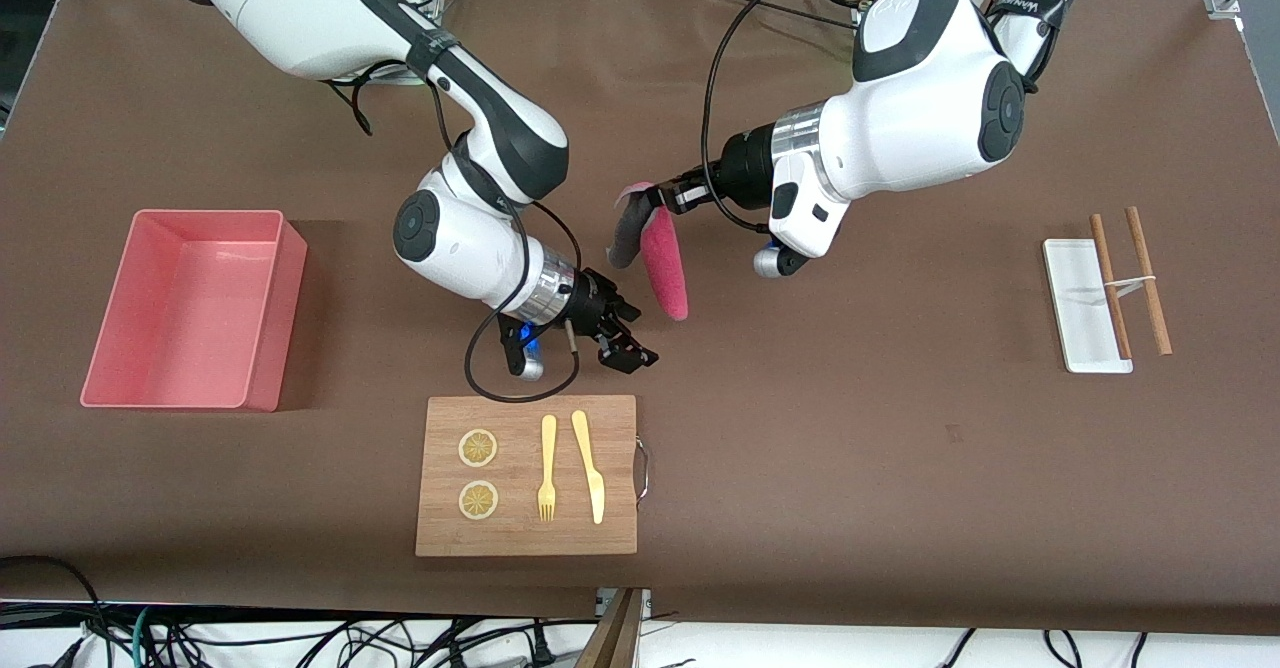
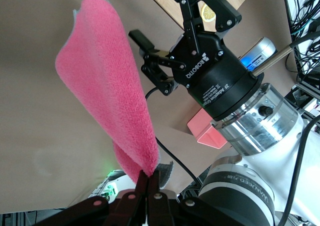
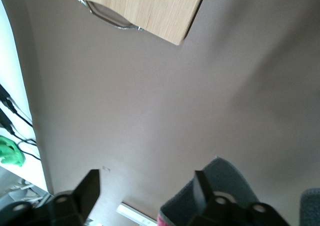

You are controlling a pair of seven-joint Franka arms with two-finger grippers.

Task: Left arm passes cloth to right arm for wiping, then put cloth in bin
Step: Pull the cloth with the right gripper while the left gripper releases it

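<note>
Next, the right gripper grabs its loose hanging end [image 1: 672, 298] to wipe with the cloth and drop the cloth in the pink bin.
The cloth [image 1: 663, 266] hangs folded from my left gripper [image 1: 652, 195], magenta-pink on one face and dark grey on the other, over the middle of the table. In the left wrist view my left gripper [image 2: 148, 175] is shut on the cloth's [image 2: 107, 86] top corner. My right gripper [image 1: 638, 336] is open and empty, just beside the cloth's lower end, over the bare table next to the wooden board. It also shows in the left wrist view [image 2: 160, 21]. In the right wrist view my right gripper [image 3: 146, 183] is spread, with the cloth's grey face [image 3: 222, 186] by one finger. The salmon-pink bin [image 1: 272, 320] stands empty toward the right arm's end.
A wooden cutting board [image 1: 618, 468] near the front edge carries two lemon slices [image 1: 478, 448], a fork [image 1: 547, 468] and a knife [image 1: 590, 463]. A white rack [image 1: 1080, 308] with two wooden bars [image 1: 1148, 283] lies toward the left arm's end.
</note>
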